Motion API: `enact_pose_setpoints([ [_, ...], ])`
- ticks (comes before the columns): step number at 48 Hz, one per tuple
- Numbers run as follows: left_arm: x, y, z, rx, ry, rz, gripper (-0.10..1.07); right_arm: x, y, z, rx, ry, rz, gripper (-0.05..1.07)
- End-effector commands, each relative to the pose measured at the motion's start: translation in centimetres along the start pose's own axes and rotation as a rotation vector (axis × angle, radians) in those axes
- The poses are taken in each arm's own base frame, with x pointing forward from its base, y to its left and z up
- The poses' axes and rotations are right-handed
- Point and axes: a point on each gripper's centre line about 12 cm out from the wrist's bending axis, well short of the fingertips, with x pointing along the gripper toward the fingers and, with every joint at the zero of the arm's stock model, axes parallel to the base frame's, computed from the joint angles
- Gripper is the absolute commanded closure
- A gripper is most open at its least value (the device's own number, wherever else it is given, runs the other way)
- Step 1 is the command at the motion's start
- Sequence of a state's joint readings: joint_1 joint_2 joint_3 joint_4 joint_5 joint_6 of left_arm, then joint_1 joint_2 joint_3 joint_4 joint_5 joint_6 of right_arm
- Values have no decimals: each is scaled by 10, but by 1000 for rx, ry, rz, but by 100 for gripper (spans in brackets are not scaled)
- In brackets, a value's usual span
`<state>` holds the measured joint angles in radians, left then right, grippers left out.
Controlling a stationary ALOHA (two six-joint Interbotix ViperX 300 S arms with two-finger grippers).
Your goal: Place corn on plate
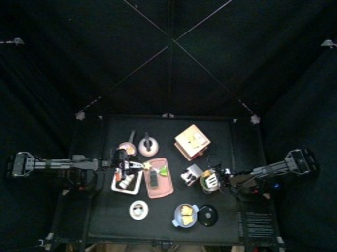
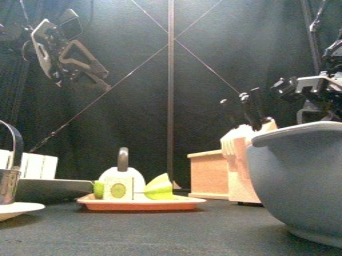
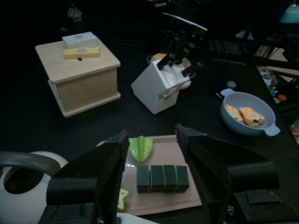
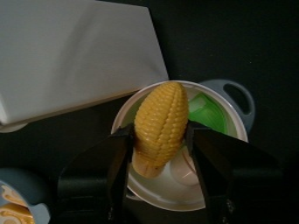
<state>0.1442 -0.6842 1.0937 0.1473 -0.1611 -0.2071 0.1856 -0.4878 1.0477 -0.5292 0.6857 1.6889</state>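
My right gripper grabs the corn [image 4: 162, 122] by its stalk end [image 4: 155, 150] next, to place the corn on the plate with the cob's rounded end free.
The corn [image 4: 162, 122], a yellow toy cob, lies over a small white-lined pot [image 4: 176, 194] in the right wrist view. My right gripper [image 4: 162, 140] is closed on the cob, its jaws holding it on either side. In the top view this gripper [image 1: 219, 177] is right of the table's middle, next to the white holder [image 1: 194, 173]. The holder mostly hides the pot in the left wrist view. My left gripper [image 3: 152, 140] is open and empty over the pink tray [image 3: 146, 199].
A white holder [image 4: 76, 52] stands close beside the pot, which has grey handles and something green inside. Nearby are a grey bowl [image 3: 247, 112] of orange pieces, a wooden box [image 3: 79, 77], and a dark green block [image 3: 162, 178] on the tray.
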Motion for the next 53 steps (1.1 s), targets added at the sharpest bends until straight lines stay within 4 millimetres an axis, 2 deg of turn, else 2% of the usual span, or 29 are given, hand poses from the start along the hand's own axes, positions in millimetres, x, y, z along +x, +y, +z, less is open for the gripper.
enact_pose_setpoints([
  [1, 0, 0, 7, 1, -23, 0, 13, -7, 11, 5, -2, -14, 59, 40],
  [12, -1, 0, 7, 3, -28, 0, 13, -26, 39, 5, -43, -27, 197, 40],
  [20, -4, 0, 7, 1, -35, 1, 13, -48, 63, 4, -98, -48, 292, 40],
  [28, -6, 0, 7, 2, -40, -1, 13, -64, 80, 10, -138, -93, 361, 40],
  [35, -7, 0, 7, 0, -41, -1, 13, -68, 95, 11, -175, -111, 430, 40],
  [44, -7, 0, 8, 2, -43, -1, 13, -68, 125, 9, -255, -120, 550, 40],
  [53, -7, 0, 7, 2, -43, -1, 13, -70, 140, 13, -294, -152, 576, 40],
])
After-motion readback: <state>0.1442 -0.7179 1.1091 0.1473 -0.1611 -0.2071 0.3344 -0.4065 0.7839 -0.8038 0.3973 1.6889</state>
